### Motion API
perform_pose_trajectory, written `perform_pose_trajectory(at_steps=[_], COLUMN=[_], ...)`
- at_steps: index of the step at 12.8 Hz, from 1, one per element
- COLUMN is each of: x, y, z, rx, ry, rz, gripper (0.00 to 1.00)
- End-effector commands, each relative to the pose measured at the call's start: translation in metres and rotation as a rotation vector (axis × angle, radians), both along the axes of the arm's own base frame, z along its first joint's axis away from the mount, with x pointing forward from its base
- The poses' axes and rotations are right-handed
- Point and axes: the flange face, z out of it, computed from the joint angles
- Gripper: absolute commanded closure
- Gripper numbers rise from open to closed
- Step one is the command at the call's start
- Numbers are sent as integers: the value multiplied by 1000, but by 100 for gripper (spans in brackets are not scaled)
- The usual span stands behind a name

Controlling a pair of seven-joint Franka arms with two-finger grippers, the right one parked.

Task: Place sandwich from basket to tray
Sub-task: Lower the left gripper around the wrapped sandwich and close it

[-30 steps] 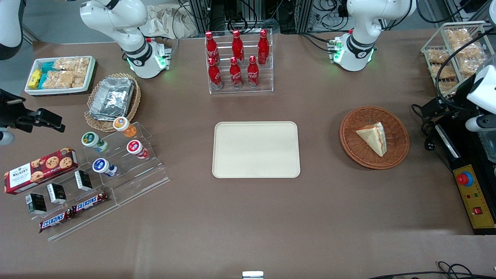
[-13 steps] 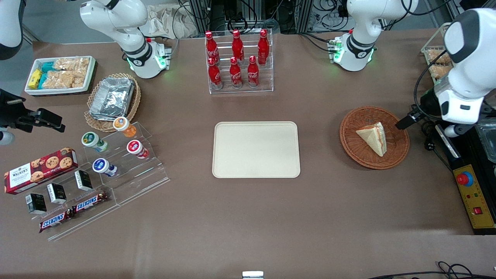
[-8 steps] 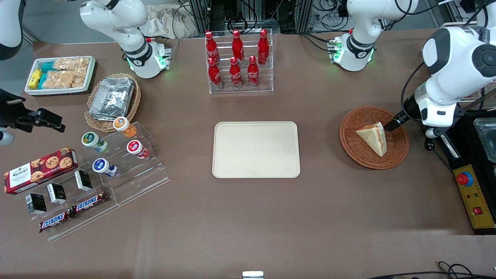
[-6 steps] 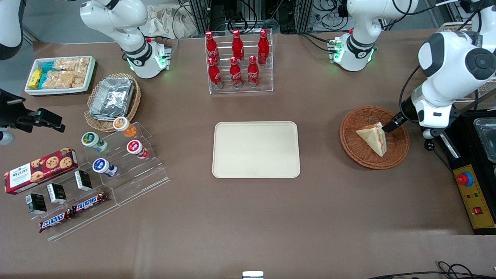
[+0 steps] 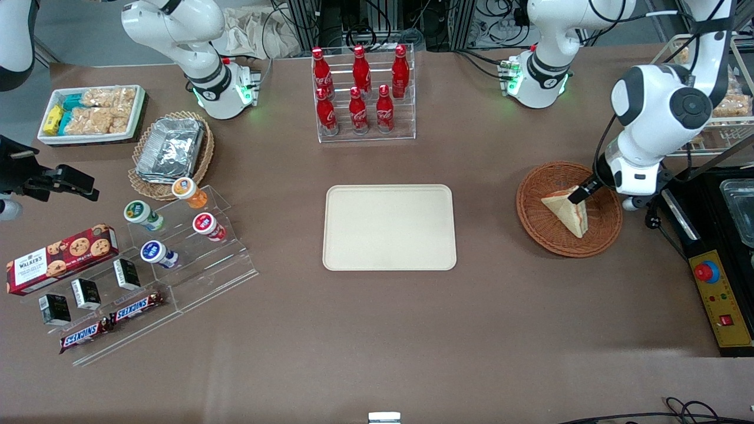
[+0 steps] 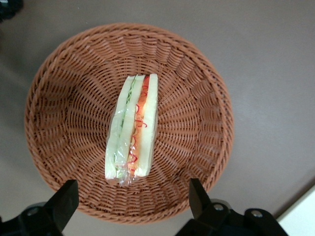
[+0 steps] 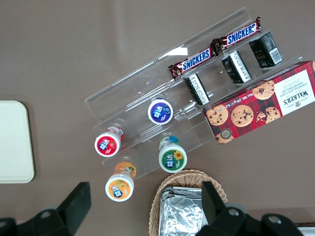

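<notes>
My left gripper grabs the sandwich (image 5: 565,211) by its flat bread sides next, to place it on the tray, since it's a wedge that narrows to pointed corners.
The sandwich (image 5: 565,211), a pale wedge with a red and green filling stripe, lies in the round reddish-brown basket (image 5: 545,240) toward the working arm's end of the table. My left gripper (image 5: 587,189) hangs over the basket's rim, just above the sandwich's farther corner, and is open. In the left wrist view the sandwich (image 6: 133,125) lies lengthwise in the basket (image 6: 69,108), and both dark fingertips (image 6: 197,194) stand wide apart over the rim with nothing between them. The cream tray (image 5: 389,227) is in the middle of the table, apart from the basket.
A rack of red cola bottles (image 5: 362,94) stands farther from the camera than the tray. A yellow control box (image 5: 721,300) and a wire rack of snacks (image 5: 727,106) flank the basket. An acrylic stand with cups (image 5: 177,235) and a foil-filled tan basket (image 5: 171,150) sit toward the parked arm's end.
The left arm has swung in from the table's end and brought its gripper over the basket, close to the sandwich. The sandwich and basket have not moved.
</notes>
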Motion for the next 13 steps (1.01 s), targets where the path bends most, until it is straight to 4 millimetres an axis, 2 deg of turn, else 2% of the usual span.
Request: perform_pose_trajectory(at_steps=[1, 3, 4, 11, 12, 13], x=[-8, -13, -14, -21, -21, -21], y=[3, 4, 10, 12, 12, 12], z=[-29, -49, -55, -105, -105, -105], rx=[10, 14, 16, 31, 31, 31], ry=[-26, -34, -37, -55, -55, -53], rz=[18, 20, 31, 33, 38, 39], gripper=[0, 0, 0, 0, 13, 40])
